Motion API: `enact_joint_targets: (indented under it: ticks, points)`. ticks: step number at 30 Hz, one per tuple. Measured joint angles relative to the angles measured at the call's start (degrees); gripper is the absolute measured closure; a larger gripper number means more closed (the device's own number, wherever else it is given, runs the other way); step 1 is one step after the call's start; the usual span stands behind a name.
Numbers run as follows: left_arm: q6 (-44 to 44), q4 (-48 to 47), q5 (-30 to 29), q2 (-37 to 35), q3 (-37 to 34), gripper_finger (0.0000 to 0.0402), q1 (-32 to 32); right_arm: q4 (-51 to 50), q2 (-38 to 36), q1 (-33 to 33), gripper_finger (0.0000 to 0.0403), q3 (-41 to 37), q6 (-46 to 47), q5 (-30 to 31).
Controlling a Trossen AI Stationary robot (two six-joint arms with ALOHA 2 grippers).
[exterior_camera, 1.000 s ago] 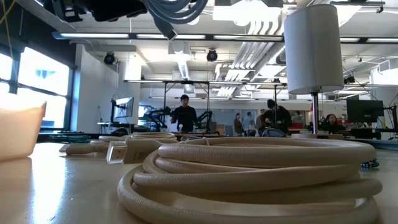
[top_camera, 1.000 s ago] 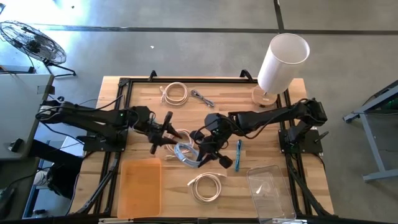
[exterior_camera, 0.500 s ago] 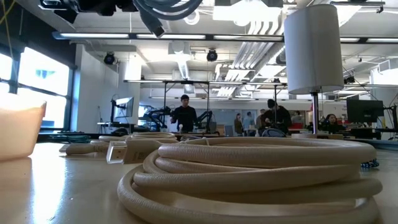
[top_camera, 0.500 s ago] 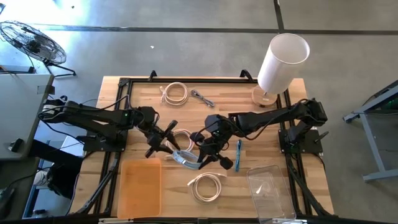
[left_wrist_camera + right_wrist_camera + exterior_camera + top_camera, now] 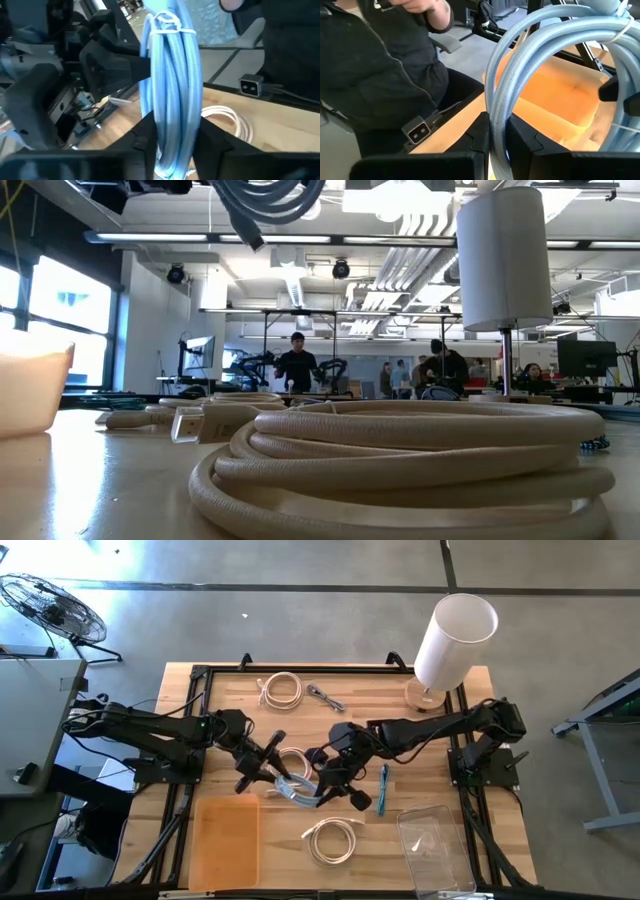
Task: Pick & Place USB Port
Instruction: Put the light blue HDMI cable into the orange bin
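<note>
The right wrist view shows the other gripper's fingers shut around the light-blue coil (image 5: 298,792) (image 5: 512,75). The light-blue USB cable would hang there, so it is time for my right gripper to release it.
A light-blue USB cable, coiled and tied with a white tie, hangs in the air between both grippers (image 5: 298,788); the low view shows its loops up high (image 5: 265,195), clear of the table. My left gripper (image 5: 268,770) reaches it from the table's left and is shut on the coil (image 5: 172,75). My right gripper (image 5: 322,785) comes from the right and is shut on the same coil (image 5: 545,30). The orange tray (image 5: 225,838) lies below and to the near left of the coil. My left gripper pinches the bundled strands of the coil (image 5: 172,117) between its two fingers, which lie across the strands. It comes roughly level from the table's left. The coil is lifted clear and stands upright past the fingers. My right gripper pinches a few strands of the coil's loop (image 5: 497,107) between its two fingers, coming from the table's right and slanting down. The rest of the loop arcs away beyond the fingers, clear of the table.
White coiled cables lie at the far side (image 5: 282,690), under the arms (image 5: 292,756) and near the front (image 5: 333,838). A small blue cable (image 5: 383,785), a grey cable (image 5: 322,695), a clear container (image 5: 435,845) and a white cylinder lamp (image 5: 455,635) stand around. A person in black shows beyond the near edge (image 5: 380,65).
My left gripper has moved toward the table's near edge and in to the blue coil. The coil, held up by my right gripper, has shifted a little toward the table's left.
</note>
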Motion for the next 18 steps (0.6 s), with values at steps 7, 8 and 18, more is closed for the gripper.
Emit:
enact_joint_targets:
  ticks: [7,8,18]
  points:
    - [-0.20,-0.36,-2.60,-0.04,0.00,0.0341,-0.04,-0.11,0.00,0.12,0.0340,-0.09,0.56,3.19]
    - [-0.22,-0.58,-2.77,-0.04,0.00,0.0341,-0.04,-0.13,0.00,0.13,0.0329,-0.09,1.31,4.09]
    - [-2.65,-4.47,-6.64,-1.03,-0.02,0.0341,0.02,-1.75,0.00,0.27,0.0239,-0.16,3.04,16.23]
